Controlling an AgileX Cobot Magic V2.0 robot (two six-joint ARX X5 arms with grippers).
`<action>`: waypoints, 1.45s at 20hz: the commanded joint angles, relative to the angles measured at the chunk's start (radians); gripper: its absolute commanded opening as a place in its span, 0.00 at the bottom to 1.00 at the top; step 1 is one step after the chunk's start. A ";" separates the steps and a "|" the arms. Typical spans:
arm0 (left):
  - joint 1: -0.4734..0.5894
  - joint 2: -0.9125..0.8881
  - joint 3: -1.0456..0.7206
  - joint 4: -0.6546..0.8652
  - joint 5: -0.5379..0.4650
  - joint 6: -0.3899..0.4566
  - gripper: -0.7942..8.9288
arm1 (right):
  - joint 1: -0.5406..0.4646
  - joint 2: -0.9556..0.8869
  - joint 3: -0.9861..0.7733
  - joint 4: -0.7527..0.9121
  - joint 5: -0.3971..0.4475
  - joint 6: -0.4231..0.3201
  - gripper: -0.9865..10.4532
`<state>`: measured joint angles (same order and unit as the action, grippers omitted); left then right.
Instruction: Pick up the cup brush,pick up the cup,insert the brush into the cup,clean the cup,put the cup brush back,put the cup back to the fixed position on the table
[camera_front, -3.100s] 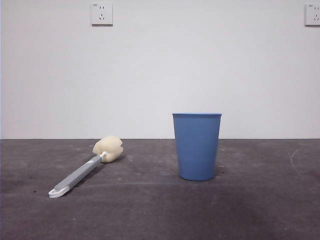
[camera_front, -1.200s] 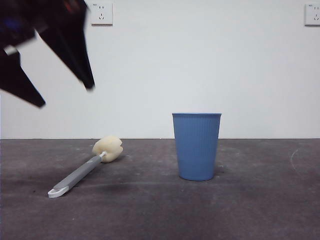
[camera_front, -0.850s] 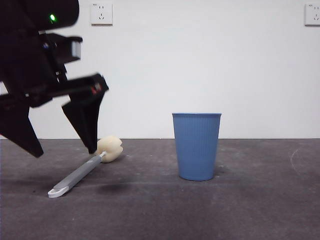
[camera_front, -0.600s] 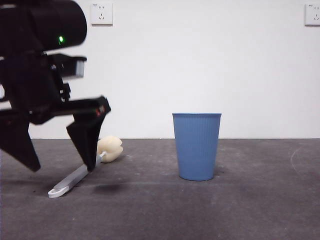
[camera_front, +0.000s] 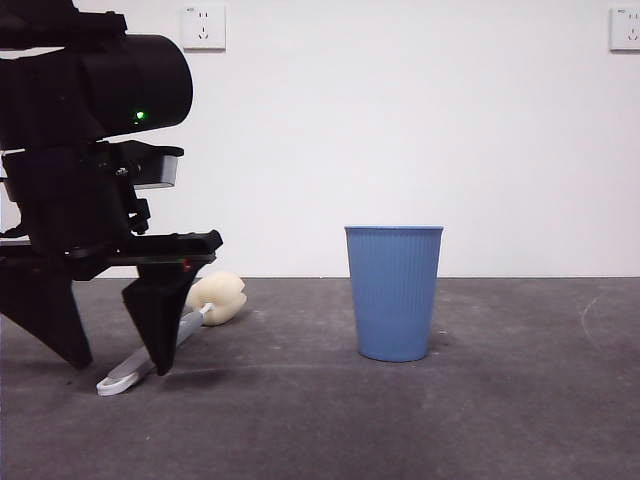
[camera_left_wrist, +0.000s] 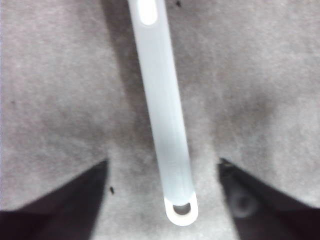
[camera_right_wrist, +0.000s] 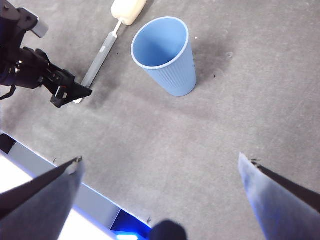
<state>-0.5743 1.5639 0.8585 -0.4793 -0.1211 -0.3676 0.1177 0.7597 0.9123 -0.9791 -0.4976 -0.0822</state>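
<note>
My left gripper grabs the cup brush by its grey handle near the looped end (camera_front: 135, 368) next, to clean the cup (camera_front: 393, 292).
The cup brush (camera_front: 222, 297) lies flat on the table (camera_front: 500, 420) at the left, its sponge head farther back and its white looped end (camera_front: 112, 383) nearer. My left gripper (camera_front: 118, 368) is low over it and open. In the left wrist view the grey handle (camera_left_wrist: 162, 100) runs between the two jaws of the left gripper (camera_left_wrist: 162, 162), untouched. The blue ribbed cup (camera_front: 393, 292) stands upright to the right of the brush. High above the table, my right gripper (camera_right_wrist: 160, 158) is open and holds nothing. From there I see the cup (camera_right_wrist: 167, 55) and the brush (camera_right_wrist: 100, 57).
A white wall with two sockets (camera_front: 203, 27) backs the table. The table's near edge (camera_right_wrist: 65, 197) shows in the right wrist view. The left arm's dark body (camera_front: 90, 150) fills the upper left of the front view.
The left arm came in from the upper left and dropped until its open jaws straddle the brush handle near the table. The brush and the cup have not moved.
</note>
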 joint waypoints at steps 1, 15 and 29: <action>-0.014 0.005 0.001 0.001 -0.002 -0.006 0.19 | 0.002 -0.001 0.000 0.005 -0.002 0.007 0.55; -0.013 -0.039 0.002 -0.005 0.025 -0.006 0.07 | 0.002 0.000 0.000 0.005 -0.002 0.052 0.55; -0.013 -0.412 0.016 -0.136 0.047 0.067 0.07 | 0.014 0.132 -0.018 0.119 -0.159 0.060 0.55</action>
<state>-0.5854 1.1629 0.8715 -0.6144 -0.0753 -0.3237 0.1299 0.8932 0.9077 -0.8658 -0.6521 -0.0299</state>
